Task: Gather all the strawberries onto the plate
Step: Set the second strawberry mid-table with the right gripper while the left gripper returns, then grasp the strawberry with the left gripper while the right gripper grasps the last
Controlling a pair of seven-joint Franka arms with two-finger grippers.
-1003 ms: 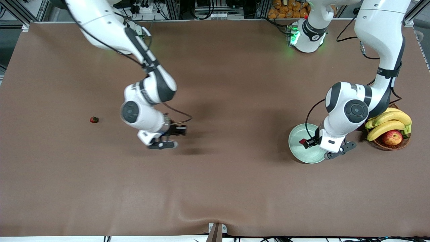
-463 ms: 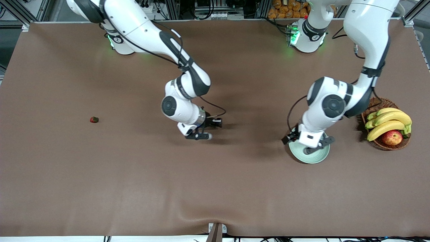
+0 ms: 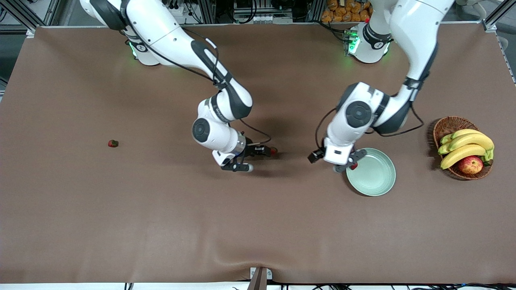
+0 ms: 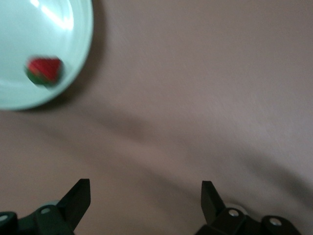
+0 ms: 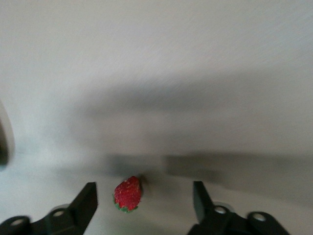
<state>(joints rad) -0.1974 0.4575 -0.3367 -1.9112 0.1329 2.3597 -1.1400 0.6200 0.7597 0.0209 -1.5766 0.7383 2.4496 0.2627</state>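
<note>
I should next grab the strawberry on the cloth by its red body (image 3: pixel 274 150) with my left gripper, to collect it into the pale green plate.
The pale green plate (image 3: pixel 375 175) sits near the left arm's end of the table with one strawberry (image 3: pixel 354 165) in it by the rim; the left wrist view shows that plate (image 4: pixel 19 93) and berry (image 4: pixel 45 71) too. My left gripper (image 3: pixel 348 162) hangs open and empty beside the plate, and its own view shows the left gripper (image 4: pixel 145 185) over bare cloth. My right gripper (image 3: pixel 260 160) is open low over mid-table. Another strawberry (image 3: pixel 273 151) lies on the cloth between the open fingers of the right gripper (image 5: pixel 144 188), that strawberry (image 5: pixel 128 194) being nearer one finger. A third strawberry (image 3: pixel 113 143) lies alone toward the right arm's end.
A wicker basket (image 3: pixel 447 125) holding bananas (image 3: pixel 465 147) and an apple (image 3: pixel 470 164) stands beside the plate at the left arm's end. Brown cloth covers the table.
The right arm carried its berry toward the plate, then opened; the berry now lies on the cloth. The left gripper opened, left its berry in the plate and drifted toward the right arm's end.
</note>
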